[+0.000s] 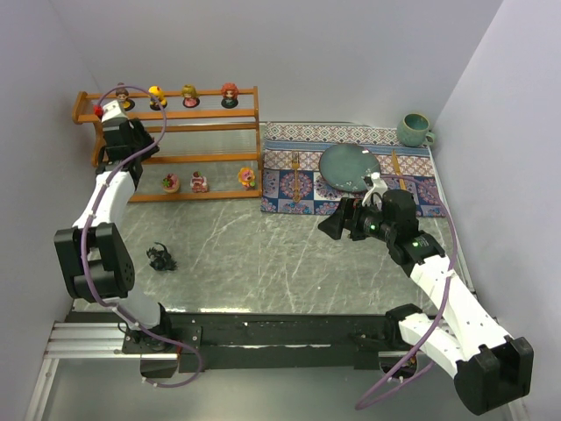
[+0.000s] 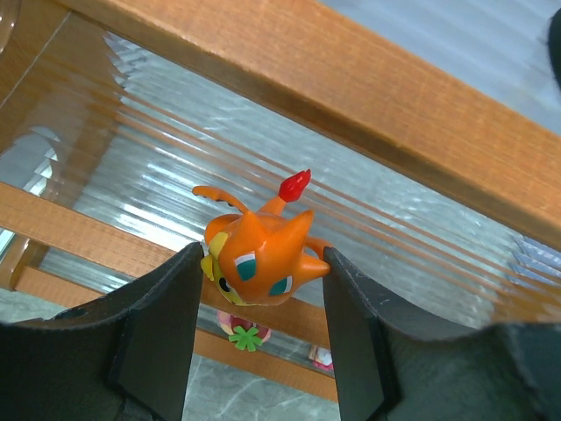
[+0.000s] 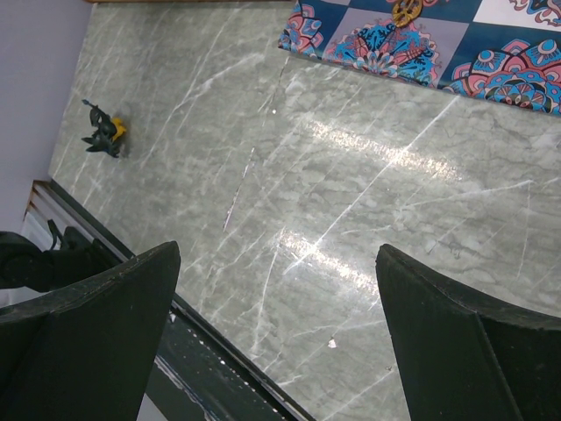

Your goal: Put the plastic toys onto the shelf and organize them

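Observation:
The upright orange creature would land on the middle level's empty slats beside the shelf's bar, so my left gripper should open now.
The orange-brown wooden shelf (image 1: 215, 114) stands at the back left. Several big-headed dolls (image 1: 190, 96) line its top tier, and three pink and yellow round toys (image 1: 200, 182) sit on the bottom tier. My left gripper (image 1: 105, 112) is at the shelf's left end, over the middle tier. It is shut on an orange creature (image 2: 259, 259) with a red tail tip, held above the slats beside a shelf rail (image 2: 351, 96). A dark creature (image 1: 160, 257) lies on the table; it also shows in the right wrist view (image 3: 105, 132). My right gripper (image 1: 333, 224) is open and empty above the table's middle (image 3: 279, 254).
A patterned placemat (image 1: 298, 180) lies right of the shelf with a dark plate (image 1: 349, 167) on it, and a teal mug (image 1: 414, 129) stands at its far right corner. The placemat's edge shows in the right wrist view (image 3: 421, 35). Walls close in on the left, back and right.

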Motion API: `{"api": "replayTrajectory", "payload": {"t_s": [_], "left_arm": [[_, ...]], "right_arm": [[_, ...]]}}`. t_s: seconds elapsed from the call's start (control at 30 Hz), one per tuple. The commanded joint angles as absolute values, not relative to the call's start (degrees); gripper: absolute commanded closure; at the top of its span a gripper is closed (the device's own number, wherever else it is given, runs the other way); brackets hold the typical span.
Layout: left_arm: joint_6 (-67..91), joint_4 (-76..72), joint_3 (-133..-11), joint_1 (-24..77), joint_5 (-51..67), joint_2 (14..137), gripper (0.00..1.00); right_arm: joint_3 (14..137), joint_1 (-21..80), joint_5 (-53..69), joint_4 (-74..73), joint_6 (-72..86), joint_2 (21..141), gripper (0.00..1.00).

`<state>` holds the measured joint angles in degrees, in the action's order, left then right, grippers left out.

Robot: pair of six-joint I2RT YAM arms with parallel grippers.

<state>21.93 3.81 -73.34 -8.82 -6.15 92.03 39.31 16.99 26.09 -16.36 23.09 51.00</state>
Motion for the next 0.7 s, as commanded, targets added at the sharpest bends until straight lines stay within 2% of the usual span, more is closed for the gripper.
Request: {"api": "replayTrajectory", "payload": {"t_s": [0.0,0.3,0.37,0.67], "left_arm": [[22.5,0.9,-75.7,-9.1,-5.8,92.4,0.62],[22.5,0.7,-75.1,-9.1,-6.2,92.5,0.50],[22.5,0.4,-74.9,-9.1,-6.2,92.5,0.43],[23.5,-1.4,-74.2,-9.1,-5.5,93.1,0.41]], "right_arm": [[41.5,17.3,25.8,-15.9,22.6,51.2,0.00],[41.0,17.3,25.4,-15.8,22.5,50.8,0.00],[41.0,17.3,25.5,-15.8,22.5,50.8,0.00],[40.9,17.3,25.6,-15.7,22.5,50.9,0.00]]}}
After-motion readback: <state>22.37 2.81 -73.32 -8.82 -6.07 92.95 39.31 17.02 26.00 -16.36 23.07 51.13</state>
